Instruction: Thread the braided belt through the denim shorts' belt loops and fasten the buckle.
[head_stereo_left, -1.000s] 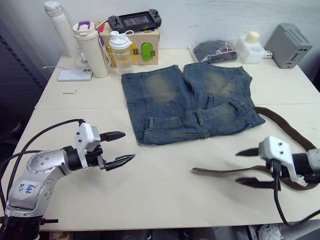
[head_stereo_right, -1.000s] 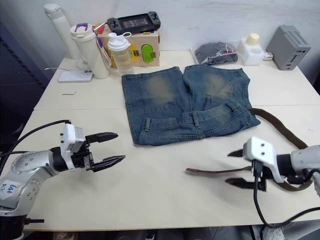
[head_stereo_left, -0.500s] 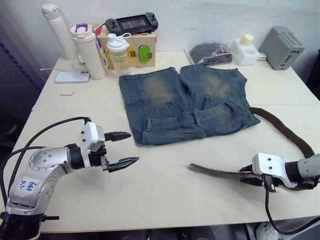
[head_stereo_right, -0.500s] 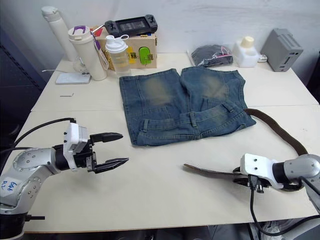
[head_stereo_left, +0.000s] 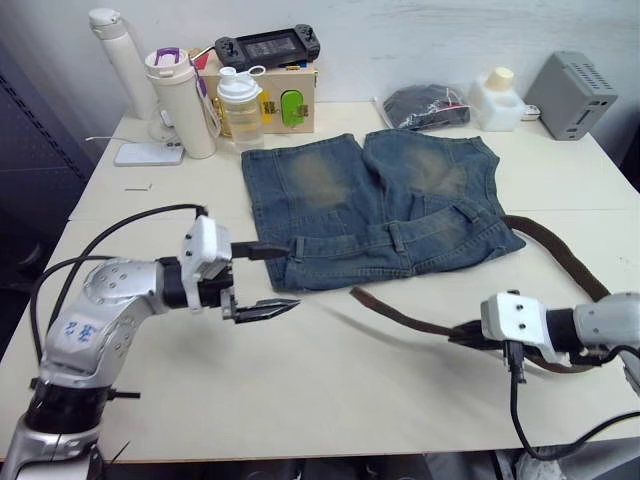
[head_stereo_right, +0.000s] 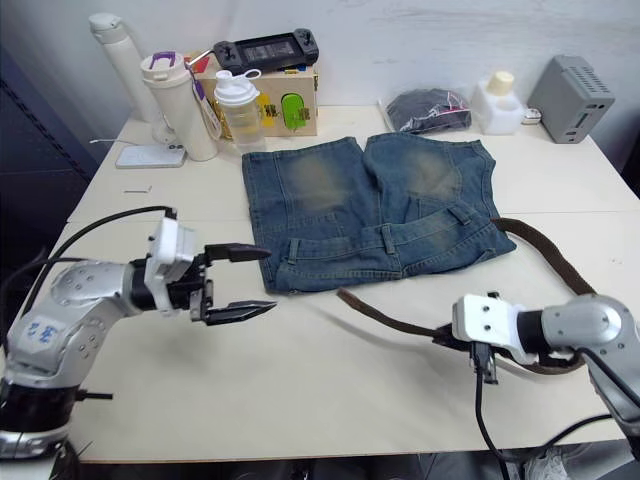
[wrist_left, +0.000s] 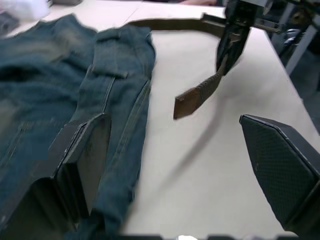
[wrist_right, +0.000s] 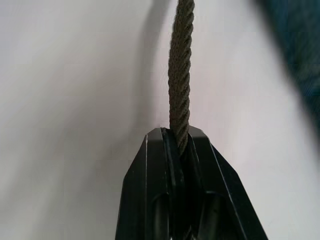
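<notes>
Next, the left gripper will take hold of the braided belt by its brown leather tip, so that the right gripper can let go and take a new grip for threading it through the shorts' belt loops.
The denim shorts lie flat mid-table, waistband toward me, with belt loops along it. The braided belt runs from its brown leather tip, raised just off the table below the waistband, through my right gripper and curves round to the shorts' right side. The right wrist view has that gripper shut on the belt. My left gripper is open at the waistband's left corner, one finger over the denim. From the left wrist I see the belt tip. The buckle is out of view.
Along the table's back stand a white flask, a tumbler, a shaker bottle, a box with a game controller, a bagged black bundle, a white jug and a grey box.
My right gripper has shut on the belt and carried its tip end left toward the waistband. The left gripper has moved right to the shorts' corner, still open.
</notes>
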